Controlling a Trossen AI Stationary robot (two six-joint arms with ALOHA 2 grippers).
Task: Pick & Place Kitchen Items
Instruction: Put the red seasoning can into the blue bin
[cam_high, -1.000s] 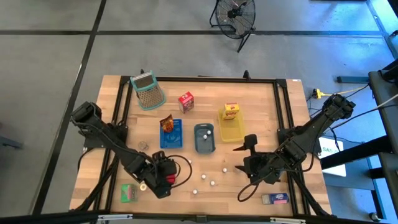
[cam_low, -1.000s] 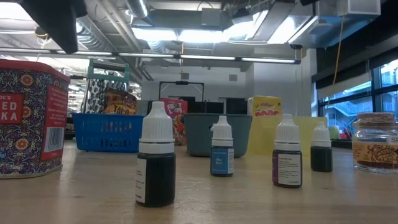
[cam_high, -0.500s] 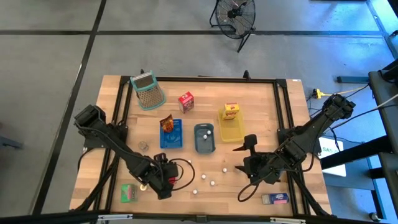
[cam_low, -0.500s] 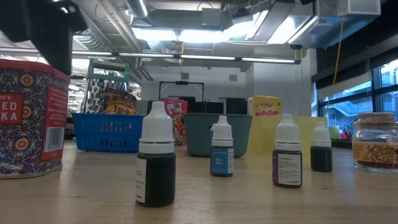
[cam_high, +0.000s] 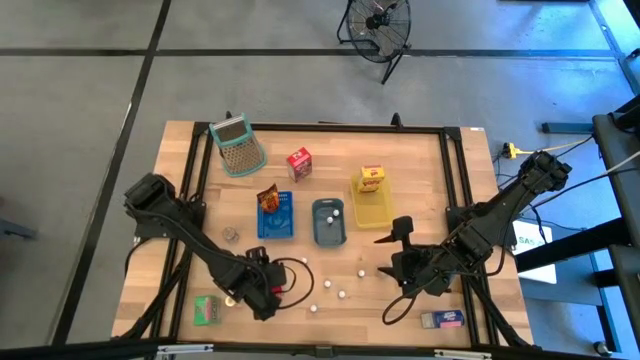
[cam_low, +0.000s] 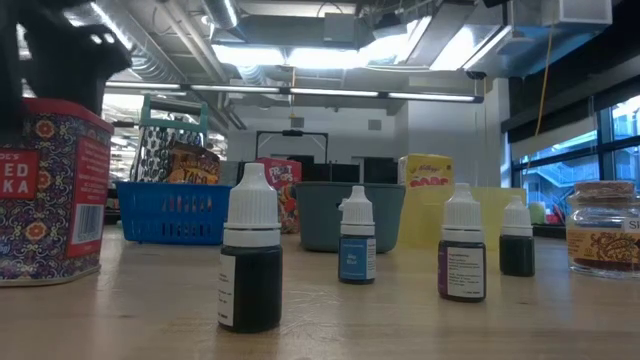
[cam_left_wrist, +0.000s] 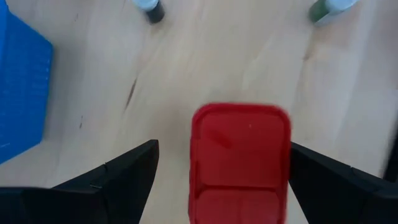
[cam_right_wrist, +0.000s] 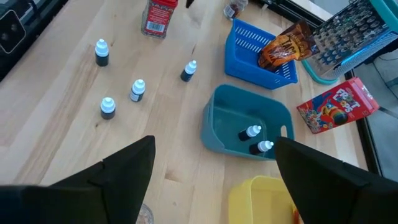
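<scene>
My left gripper is open, with its fingertips above the red lid (cam_left_wrist: 240, 146) and short of the tin's sides, so it needs to move lower before it closes on the tin.
A red tin (cam_left_wrist: 239, 162) stands upright on the wooden table near its front left and also shows in the low view (cam_low: 45, 190). My left gripper (cam_high: 266, 286) points steeply down over it, open. Its two fingers stand on either side of the tin's red lid, the right one meeting its edge in the left wrist view. My right gripper (cam_high: 391, 274) hangs open above the table's front right with nothing between its fingers. Several white-capped dropper bottles (cam_high: 343, 294) stand on the table between the two arms.
Behind stand a blue basket (cam_high: 277, 217) with a brown packet (cam_high: 267, 197) and a grey-blue bin (cam_high: 328, 222) holding two bottles. Farther back are a yellow tray (cam_high: 372, 207) with a yellow carton, a red carton (cam_high: 299, 163) and a grater (cam_high: 237, 147). A small jar (cam_high: 230, 234), a green carton (cam_high: 207, 310) and a blue carton (cam_high: 443, 320) lie near the edges.
My left gripper has come down toward the red tin, staying open. In the low view it has dropped from the picture's top to the tin's upper rim. The tin has kept its place.
</scene>
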